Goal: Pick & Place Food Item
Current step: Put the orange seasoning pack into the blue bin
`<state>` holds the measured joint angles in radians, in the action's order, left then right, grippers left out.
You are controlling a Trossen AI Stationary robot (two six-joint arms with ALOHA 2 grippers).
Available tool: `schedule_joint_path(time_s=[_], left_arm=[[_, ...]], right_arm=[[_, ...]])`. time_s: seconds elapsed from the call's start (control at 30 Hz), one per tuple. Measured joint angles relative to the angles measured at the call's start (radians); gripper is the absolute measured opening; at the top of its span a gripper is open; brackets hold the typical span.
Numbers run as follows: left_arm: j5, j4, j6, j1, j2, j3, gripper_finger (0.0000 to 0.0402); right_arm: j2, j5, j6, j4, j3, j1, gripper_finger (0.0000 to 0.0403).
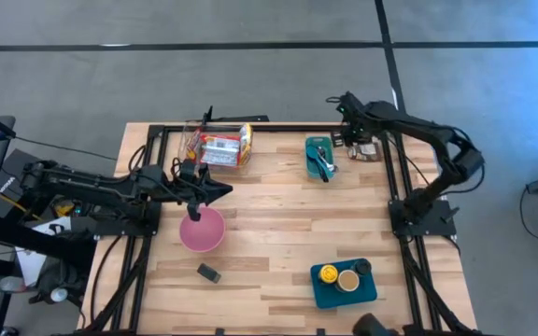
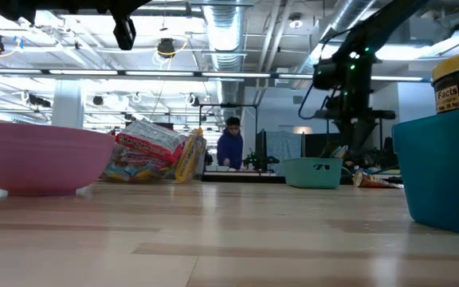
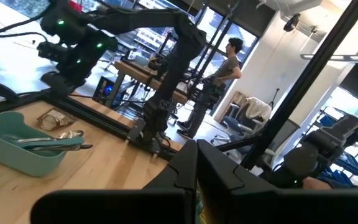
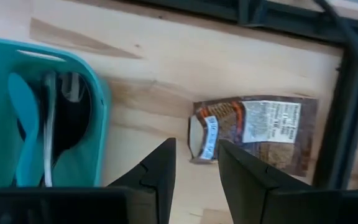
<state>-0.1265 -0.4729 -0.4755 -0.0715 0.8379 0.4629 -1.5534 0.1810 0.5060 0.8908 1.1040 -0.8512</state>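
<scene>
The brown food packet (image 4: pixel 272 130) needs to be placed, so my right gripper will next pick it up by its crimped end (image 4: pixel 201 135) beside the blue label.
A brown food packet (image 4: pixel 260 130) lies flat on the wood at the table's far right (image 1: pixel 367 149), beside the frame rail. My right gripper (image 4: pixel 196 162) hangs just above the packet's end nearest the teal utensil tray (image 1: pixel 320 157), pointing steeply down. It is open, with nothing between its fingers, and the fingers stand clear of the packet. My left gripper (image 1: pixel 224 189) is shut and holds nothing. It is held level above the table at the left, next to the pink bowl (image 1: pixel 202 230).
The teal utensil tray's rim (image 4: pixel 98 106) lies close beside the packet, and a black frame rail (image 4: pixel 340 124) runs along the packet's other side. Snack bags (image 1: pixel 224 147) sit at the far left. A teal tray with jars (image 1: pixel 344 280) and a small dark object (image 1: pixel 209 273) lie near the front.
</scene>
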Motion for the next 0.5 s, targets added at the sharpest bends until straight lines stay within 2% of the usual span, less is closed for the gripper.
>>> schedule_joint_path(time_s=[0.33, 0.5], left_arm=[[0.000, 0.001, 0.000, 0.000, 0.000, 0.000, 0.0004], [0.000, 0.001, 0.004, 0.000, 0.000, 0.000, 0.0004]], right_arm=[[-0.144, 0.007, 0.026, 0.060, 0.038, 0.021, 0.0113], [-0.185, 0.089, 0.026, 0.063, 0.038, 0.017, 0.0113]])
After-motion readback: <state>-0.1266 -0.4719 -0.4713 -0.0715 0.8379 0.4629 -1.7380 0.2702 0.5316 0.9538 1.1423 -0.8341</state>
